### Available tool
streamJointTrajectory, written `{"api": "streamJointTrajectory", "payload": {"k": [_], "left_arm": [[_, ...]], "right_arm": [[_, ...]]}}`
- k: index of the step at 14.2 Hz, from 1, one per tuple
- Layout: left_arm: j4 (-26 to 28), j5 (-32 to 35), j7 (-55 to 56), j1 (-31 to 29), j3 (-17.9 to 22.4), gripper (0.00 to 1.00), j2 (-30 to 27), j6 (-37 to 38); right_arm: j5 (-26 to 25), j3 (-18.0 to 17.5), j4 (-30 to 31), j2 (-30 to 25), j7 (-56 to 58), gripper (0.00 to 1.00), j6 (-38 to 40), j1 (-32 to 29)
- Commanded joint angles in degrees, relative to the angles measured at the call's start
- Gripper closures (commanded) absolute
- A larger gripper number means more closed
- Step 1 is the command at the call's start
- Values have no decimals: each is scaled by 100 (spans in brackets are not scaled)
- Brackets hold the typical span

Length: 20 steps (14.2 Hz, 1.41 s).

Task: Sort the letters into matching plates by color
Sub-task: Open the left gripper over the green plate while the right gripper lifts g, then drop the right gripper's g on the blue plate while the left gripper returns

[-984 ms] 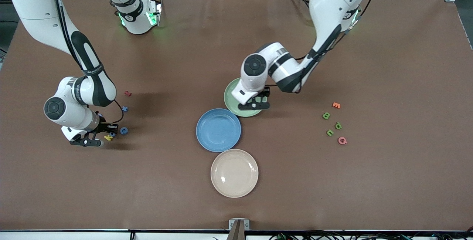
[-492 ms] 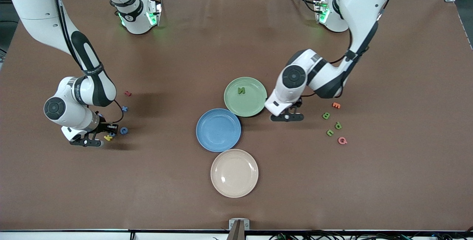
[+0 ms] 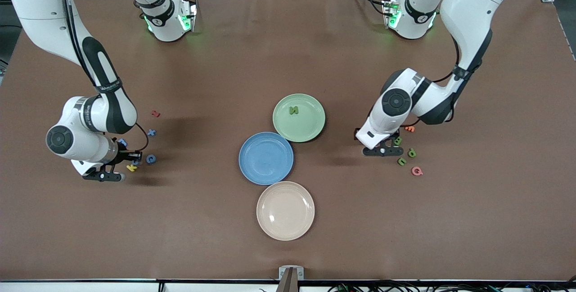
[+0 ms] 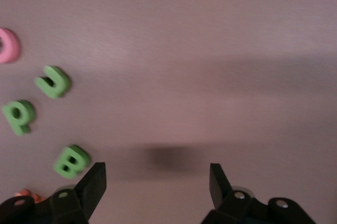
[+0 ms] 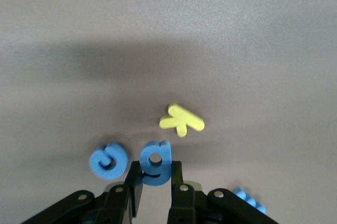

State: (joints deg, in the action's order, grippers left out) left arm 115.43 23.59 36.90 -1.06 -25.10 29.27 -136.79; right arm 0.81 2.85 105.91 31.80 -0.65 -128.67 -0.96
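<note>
My left gripper is to grab the green letter B next by its bottom loop (image 4: 66, 169), to sort it onto the pale green plate.
My right gripper (image 5: 155, 170) is shut on a blue letter g (image 5: 156, 161) at the right arm's end of the table (image 3: 135, 160). A blue letter G (image 3: 151, 159) and two more blue letters (image 3: 151, 132) (image 3: 122, 141) lie close by. My left gripper (image 3: 382, 149) stands open with nothing between its fingers (image 4: 157, 176), just above the cloth beside three green letters: B (image 4: 71, 161), P (image 4: 19, 116) and J (image 4: 52, 82). A green letter N (image 3: 293, 110) lies in the pale green plate (image 3: 312, 126). The blue plate (image 3: 266, 158) holds nothing.
A yellow K (image 5: 181, 120) lies just past the held letter. A red letter (image 3: 155, 114) lies by the blue ones. An orange letter (image 3: 409, 128) and a pink letter (image 3: 417, 171) lie among the green ones. A beige plate (image 3: 285, 210) sits nearest the front camera.
The left arm has swung from over the green plate, where the green N now lies, to the green letters. The right gripper has closed on the blue g.
</note>
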Motion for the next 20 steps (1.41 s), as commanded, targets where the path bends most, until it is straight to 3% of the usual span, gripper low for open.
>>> {"api": "streamJointTrajectory", "payload": {"k": [1,5,8,12,16,20], "left_arm": [[252,242,-235,-289,-39,12,-167,-173],[314,277,-701,-693,-39,13,-132,-234],[568,277,-966,-948,-39,13,-132,-522],[911,277,-975,-976,-39,15,-184,-691],[1061,277,-975,-1159,-135,25,-202,-700],[1000,277,-1036,-1186,-144,44,-184,-709]], "right_arm": [[25,-30,-255,-191,-608,98,561,288],[60,-56,-238,-350,-2513,99,677,1210],[735,-206,-325,-342,-3851,100,510,1887],[781,-206,-326,-307,-5476,100,-139,2897],[772,-206,-369,-114,-6489,100,-877,3444],[719,-188,-747,343,-6851,100,-1002,3673]]}}
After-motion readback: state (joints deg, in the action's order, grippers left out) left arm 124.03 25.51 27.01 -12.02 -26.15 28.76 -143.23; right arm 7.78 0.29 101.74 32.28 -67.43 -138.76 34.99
